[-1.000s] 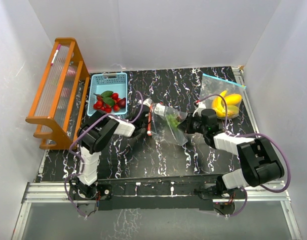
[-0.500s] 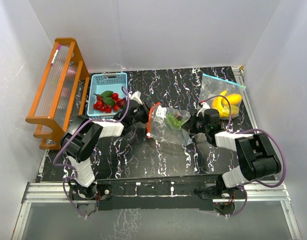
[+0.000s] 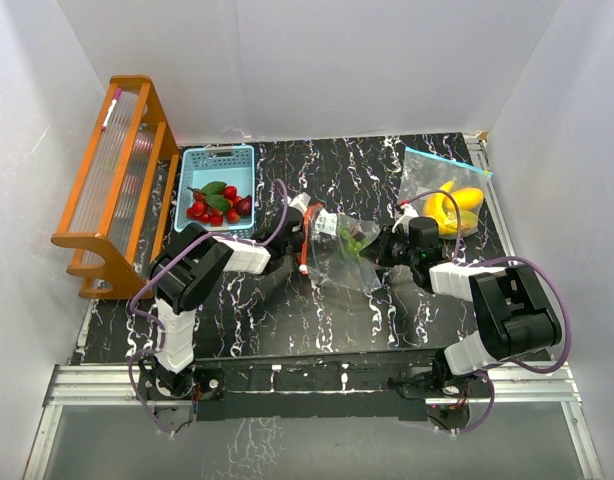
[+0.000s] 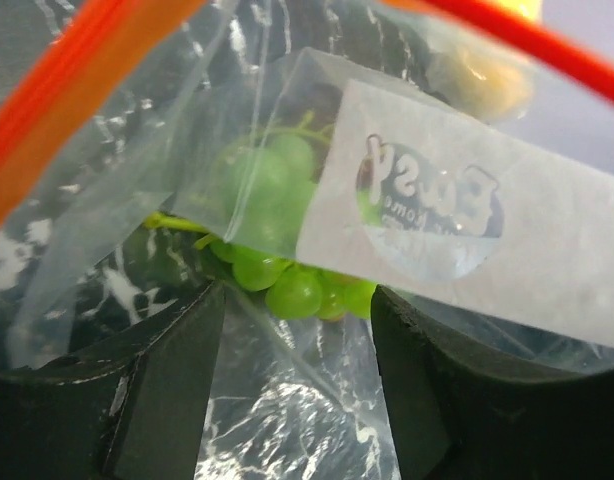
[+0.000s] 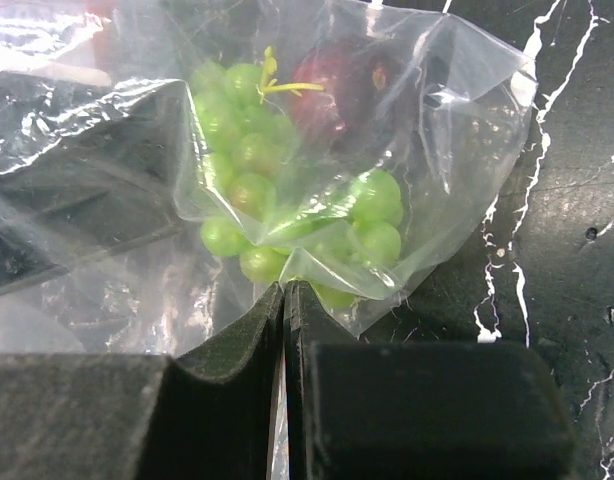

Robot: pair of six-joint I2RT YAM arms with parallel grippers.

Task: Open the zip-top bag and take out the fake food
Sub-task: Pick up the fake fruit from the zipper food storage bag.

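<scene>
My left gripper grabs the green grapes by their edge nearest the bag's opening (image 3: 345,239) (image 4: 291,288) next, to remove them through it.
The clear zip-top bag (image 3: 339,262) with a red-orange zip strip (image 3: 305,245) lies mid-table, holding green grapes (image 3: 353,240) and a dark red fruit (image 5: 342,85). My left gripper (image 3: 298,226) is at the bag's mouth with its jaws open. In the left wrist view its fingers (image 4: 177,385) straddle loose bag film, and the grapes (image 4: 287,280) lie just beyond my left gripper (image 4: 299,335). My right gripper (image 3: 384,248) is shut on the bag's far end. The right wrist view shows my right gripper (image 5: 285,292) pinching film just below the grapes (image 5: 249,190).
A light-blue basket (image 3: 219,152) at the back left holds small red fruits and a green leaf. A second clear bag (image 3: 427,168) with yellow bananas (image 3: 452,208) lies at the back right. An orange wooden rack (image 3: 112,190) stands along the left wall.
My left gripper's jaws have opened at the bag's mouth, and the left arm swung out and back. The right gripper shifted slightly right and stays shut on the bag.
</scene>
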